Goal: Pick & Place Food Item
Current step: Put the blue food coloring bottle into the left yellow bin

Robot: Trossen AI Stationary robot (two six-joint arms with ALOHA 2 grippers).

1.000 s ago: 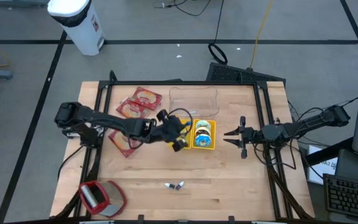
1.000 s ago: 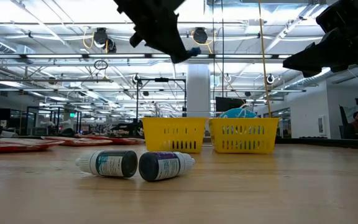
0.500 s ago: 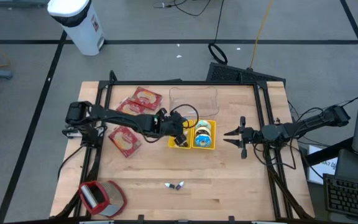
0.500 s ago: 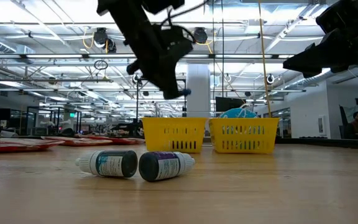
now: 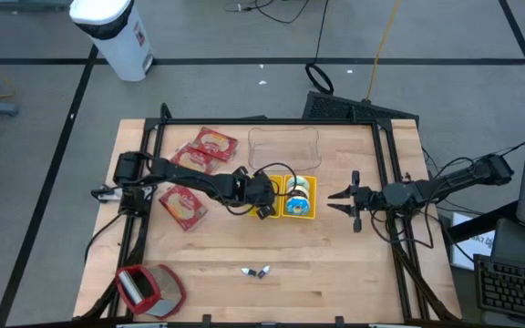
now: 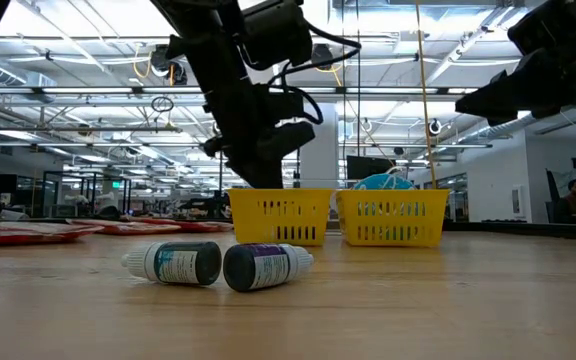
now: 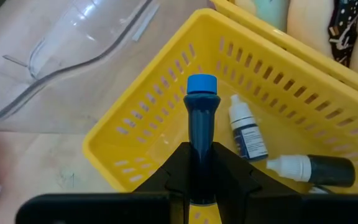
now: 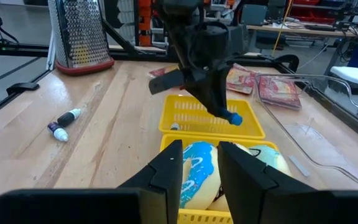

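Observation:
My left gripper should open now, as the bottle's blue cap hangs inside the rim of the yellow basket with dropper bottles. The bottle would land on the basket's bottom.
My left gripper (image 5: 266,202) hangs over the left yellow basket (image 7: 166,99), shut on a small dark bottle with a blue cap (image 7: 202,112). Two dropper bottles (image 7: 247,134) lie on that basket's floor. The right yellow basket (image 5: 300,211) holds frosted donuts (image 8: 197,165). Three red food packs (image 5: 210,143) lie flat at the far left of the table. My right gripper (image 5: 343,200) waits open and level near the table's right edge, holding nothing. My left gripper pinches the bottle's lower body (image 7: 201,163) between its two fingers. The fingers slant down from the table's left and lie along the bottle. The capped end (image 8: 234,117) sticks out past the fingertips, pointing down into the basket, and the bottle is clear of its floor.
A clear plastic container (image 5: 284,148) stands just behind the baskets. Two small bottles (image 6: 173,263) lie on their sides near the front edge. A red grater (image 5: 149,290) lies at the near left corner. Bare wood lies between the baskets and the front edge.
My left gripper has come down toward the left yellow basket and tipped more steeply downward. It has stayed shut on the blue-capped bottle, whose cap now points into the basket.

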